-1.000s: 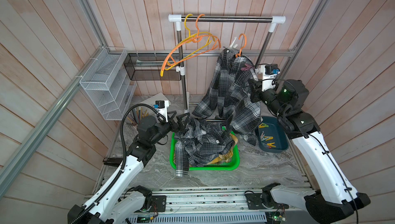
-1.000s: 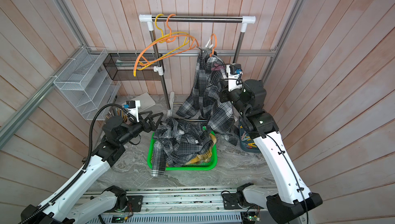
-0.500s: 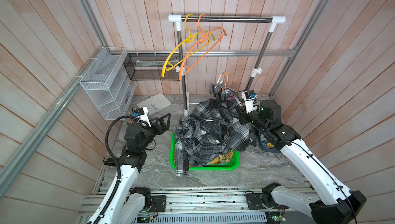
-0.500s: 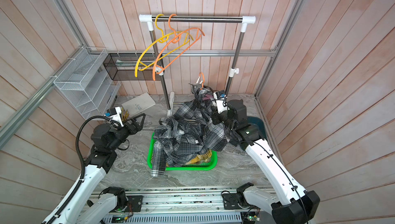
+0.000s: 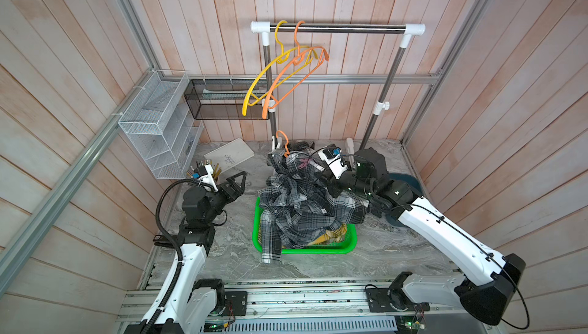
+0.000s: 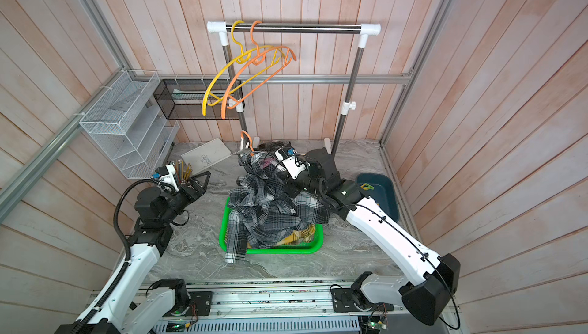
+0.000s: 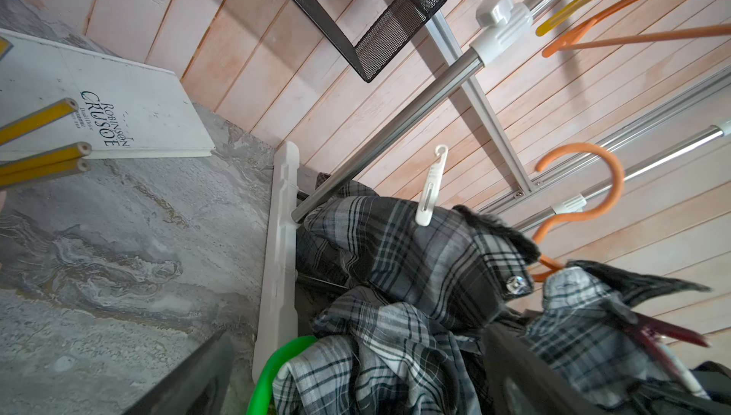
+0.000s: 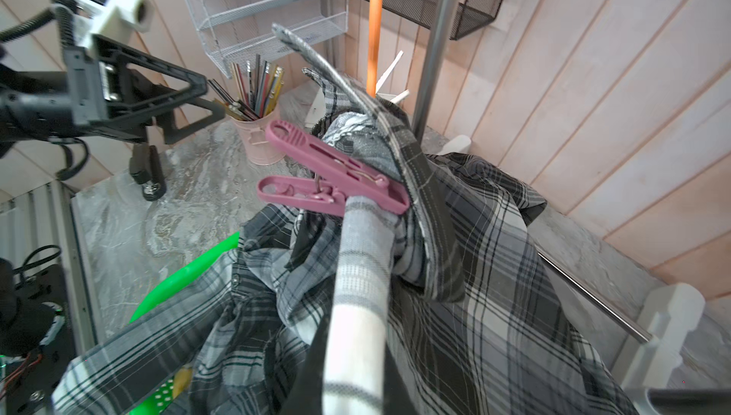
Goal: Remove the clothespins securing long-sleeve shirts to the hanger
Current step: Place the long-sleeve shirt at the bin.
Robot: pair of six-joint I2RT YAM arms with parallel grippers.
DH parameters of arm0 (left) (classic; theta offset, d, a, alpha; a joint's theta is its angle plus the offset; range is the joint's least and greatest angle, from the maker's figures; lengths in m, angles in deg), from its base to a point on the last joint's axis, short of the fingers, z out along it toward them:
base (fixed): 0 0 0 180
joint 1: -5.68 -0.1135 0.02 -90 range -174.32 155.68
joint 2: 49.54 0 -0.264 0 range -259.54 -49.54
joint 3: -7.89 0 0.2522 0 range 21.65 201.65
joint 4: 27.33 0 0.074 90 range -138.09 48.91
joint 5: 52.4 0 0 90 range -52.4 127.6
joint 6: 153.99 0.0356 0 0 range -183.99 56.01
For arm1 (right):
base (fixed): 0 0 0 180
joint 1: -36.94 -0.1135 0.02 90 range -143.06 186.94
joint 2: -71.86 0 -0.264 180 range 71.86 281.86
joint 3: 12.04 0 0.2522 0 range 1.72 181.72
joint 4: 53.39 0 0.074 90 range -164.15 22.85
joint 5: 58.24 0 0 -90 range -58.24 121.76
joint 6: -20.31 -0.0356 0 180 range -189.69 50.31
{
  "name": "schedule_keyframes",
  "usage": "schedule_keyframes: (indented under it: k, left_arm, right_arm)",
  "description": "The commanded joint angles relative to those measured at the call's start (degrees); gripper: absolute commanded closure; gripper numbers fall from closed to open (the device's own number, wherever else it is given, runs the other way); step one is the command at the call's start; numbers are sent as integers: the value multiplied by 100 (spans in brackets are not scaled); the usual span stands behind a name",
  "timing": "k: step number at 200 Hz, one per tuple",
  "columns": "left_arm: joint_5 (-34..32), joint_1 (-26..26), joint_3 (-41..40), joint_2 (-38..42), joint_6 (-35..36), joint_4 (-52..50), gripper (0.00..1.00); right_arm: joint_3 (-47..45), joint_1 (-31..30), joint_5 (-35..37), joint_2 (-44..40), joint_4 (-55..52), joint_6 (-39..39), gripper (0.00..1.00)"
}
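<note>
I need to grab the grey checked shirt below its shoulder with the white clothespin next, using my left gripper, so that the white clothespin stays exposed and can be removed.
My right gripper point(image 5: 319, 174) is shut on a fold of a grey checked long-sleeve shirt point(image 8: 455, 274), held low over the green basket point(image 5: 318, 250). The shirt still hangs on its orange hanger point(image 7: 617, 179). A mauve-pink clothespin point(image 8: 332, 181) pins it at one shoulder and a white clothespin point(image 7: 429, 191) at the other. Another grey checked shirt point(image 5: 286, 221) and a yellow one point(image 5: 332, 237) lie heaped in the basket. My left gripper point(image 5: 237, 182) is open and empty, left of the basket.
Two bare hangers, yellow point(image 5: 270, 74) and orange point(image 5: 299, 74), hang on the rack rail point(image 5: 337, 28). A dark teal tray point(image 6: 381, 189) at the right holds loose clothespins. A book point(image 5: 229, 157), pencil cup point(image 8: 259, 140), wire shelf point(image 5: 156, 125) and black mesh basket point(image 5: 222, 103) stand at the back left.
The right arm has brought the shirt and its hanger down to just above the basket. The left arm has drawn back to the left, still open.
</note>
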Motion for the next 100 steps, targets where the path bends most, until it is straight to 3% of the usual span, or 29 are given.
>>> schedule_keyframes:
  k: [1,100]
  left_arm:
    - [282,-35,28,-160,94,115,0]
    - [496,-39,523,-824,854,-64,0]
  right_arm:
    - [735,-65,-774,3,322,166,100]
    - [2664,-66,-2240,704,-94,556,100]
